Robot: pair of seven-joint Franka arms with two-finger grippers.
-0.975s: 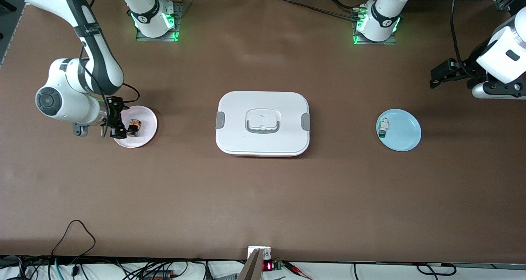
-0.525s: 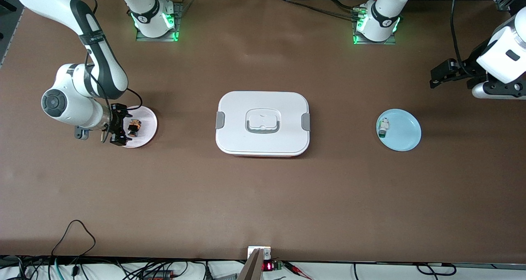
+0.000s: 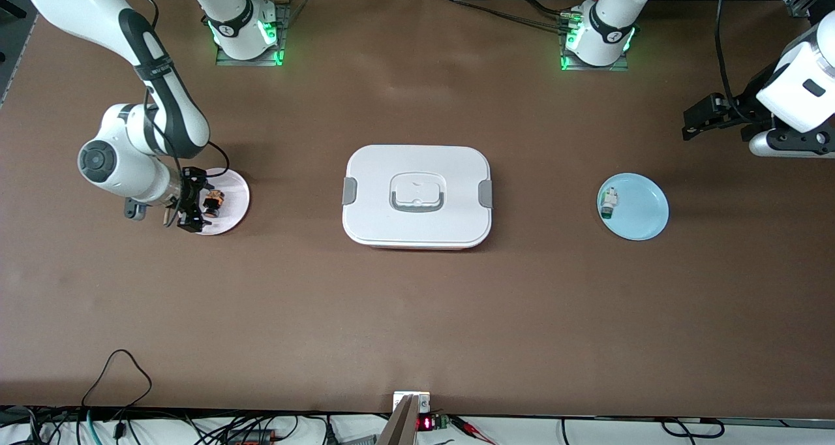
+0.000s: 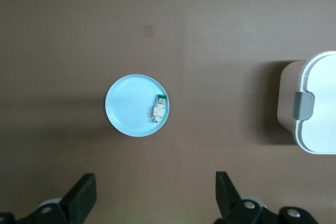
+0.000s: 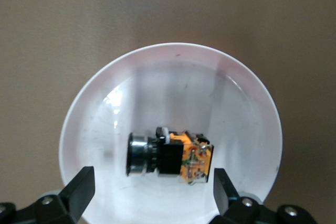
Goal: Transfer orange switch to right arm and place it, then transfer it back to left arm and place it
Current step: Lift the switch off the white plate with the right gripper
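Observation:
The right gripper grips the orange switch by its black head [image 5: 137, 154] and orange end next, which leaves the orange switch's black middle [image 5: 169, 157] free for the handover.
The orange switch [image 3: 212, 201] lies on its side on a small white plate [image 3: 231, 194] at the right arm's end of the table; in the right wrist view the switch [image 5: 170, 156] shows a black barrel and an orange end. My right gripper [image 3: 194, 205] is open, low over the plate's edge, beside the switch and apart from it, its fingertips [image 5: 81, 187] wide apart. The white box [image 3: 417, 196] stands mid-table. My left gripper [image 3: 708, 115] is open and waits high at the left arm's end of the table.
A light blue plate [image 3: 636, 207] with a small white-and-green part [image 3: 608, 203] sits between the box and the left arm's end; both show in the left wrist view [image 4: 137, 106]. The box's corner with a grey clip [image 4: 304, 106] shows there too.
My right gripper has shifted a little toward the switch over the white plate. The left arm has not moved.

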